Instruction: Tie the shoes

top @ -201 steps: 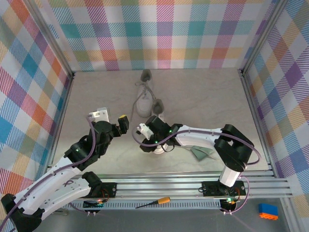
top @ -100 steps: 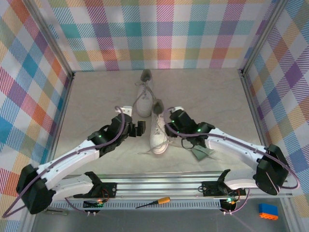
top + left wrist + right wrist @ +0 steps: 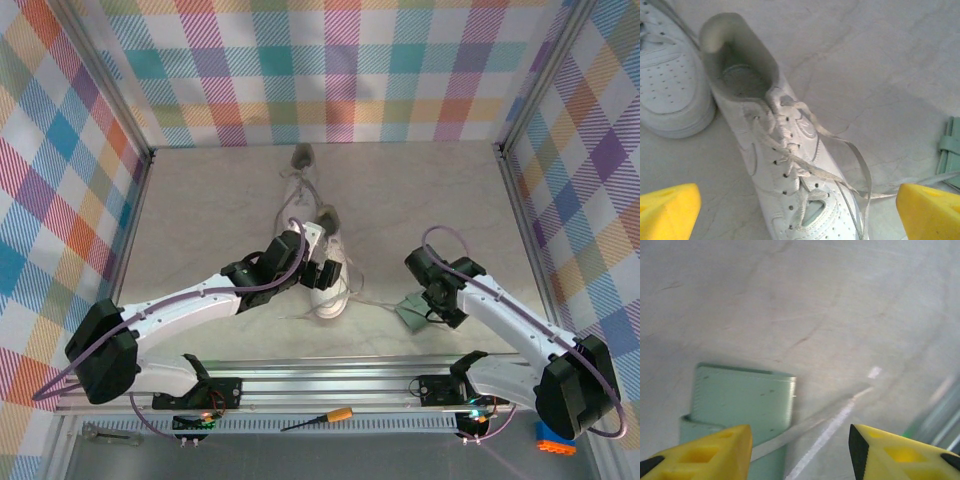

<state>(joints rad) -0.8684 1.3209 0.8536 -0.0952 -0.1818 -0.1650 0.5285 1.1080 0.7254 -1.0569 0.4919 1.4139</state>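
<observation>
My right gripper pinches the near shoe's trailing lace at its end beside the green pad (image 3: 412, 311) next. That lets it bring the lace back over to the shoe.
Two white shoes lie mid-table, the far shoe (image 3: 298, 195) (image 3: 667, 85) beyond the near shoe (image 3: 328, 300) (image 3: 790, 165). The near shoe's laces (image 3: 840, 175) are loose and untied, and one strand (image 3: 375, 300) trails right toward a green pad. My left gripper (image 3: 322, 270) (image 3: 799, 212) hovers over the near shoe's lacing, open wide, its yellow fingertips (image 3: 667, 210) on either side of the shoe with nothing held. My right gripper (image 3: 437, 300) (image 3: 800, 455) is open low over the table beside the pad. A lace end (image 3: 825, 425) lies flat on the table under the gap between its fingers (image 3: 905, 450).
The small green pad (image 3: 412, 312) (image 3: 740, 400) (image 3: 952, 150) lies right of the near shoe. Plaid walls enclose the table on three sides. A metal rail (image 3: 330, 380) runs along the near edge, with a screwdriver (image 3: 320, 418) and a blue brick (image 3: 555, 437) beyond it.
My left arm reached rightward until its gripper came over the near shoe. My right arm pulled away from the shoe to the green pad, its jaws widening.
</observation>
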